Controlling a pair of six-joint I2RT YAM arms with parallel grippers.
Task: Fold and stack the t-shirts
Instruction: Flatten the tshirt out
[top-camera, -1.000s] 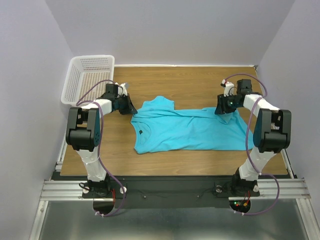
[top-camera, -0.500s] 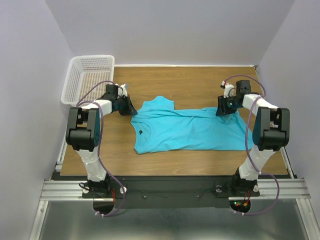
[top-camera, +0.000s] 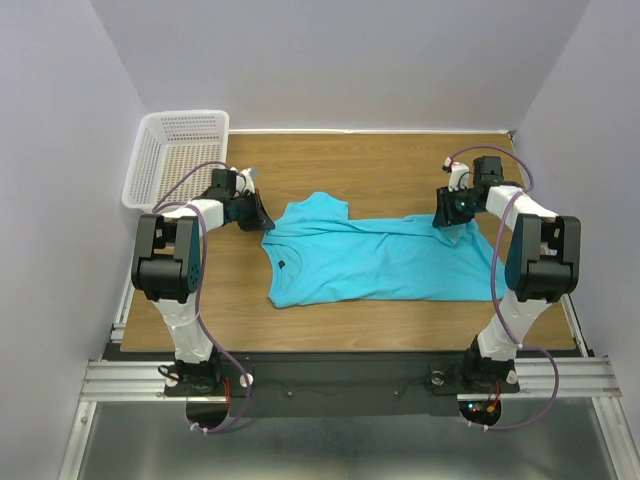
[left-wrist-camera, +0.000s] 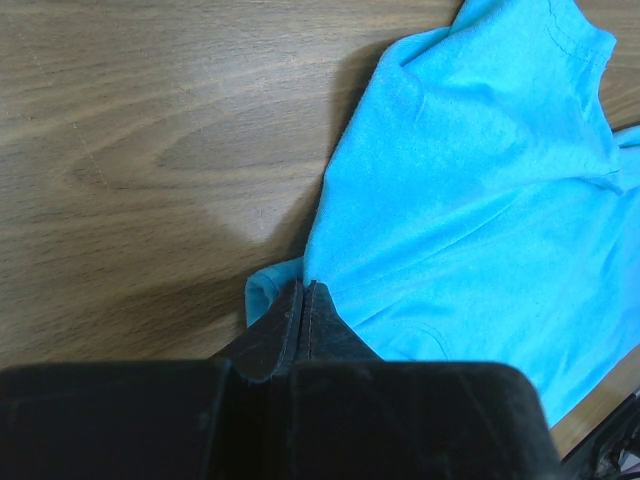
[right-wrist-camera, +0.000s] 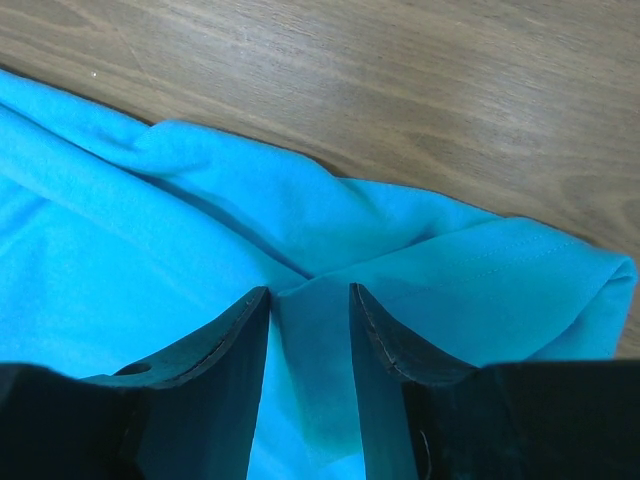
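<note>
My right gripper should close, because the fold is between the gripper's low, open fingers. Closing now would hold the raised fold of the shirt.
One turquoise t-shirt (top-camera: 370, 255) lies spread across the middle of the wooden table, neck to the left, hem to the right. My left gripper (top-camera: 262, 221) is at the shirt's far-left shoulder. In the left wrist view its jaws (left-wrist-camera: 303, 286) are pressed together with the shirt's edge (left-wrist-camera: 470, 170) pinched at their tips. My right gripper (top-camera: 446, 221) is at the shirt's far-right corner. In the right wrist view it (right-wrist-camera: 310, 292) is open, its fingers (right-wrist-camera: 225, 335) low on the cloth and straddling a raised fold of the shirt (right-wrist-camera: 300, 215).
A white mesh basket (top-camera: 142, 170) stands at the table's back left corner, just behind the left arm. Bare wood (top-camera: 360, 165) lies behind the shirt, and the walls close in on both sides.
My right gripper has shifted slightly toward the back of the table at the shirt's corner. The left arm and the shirt look unchanged.
</note>
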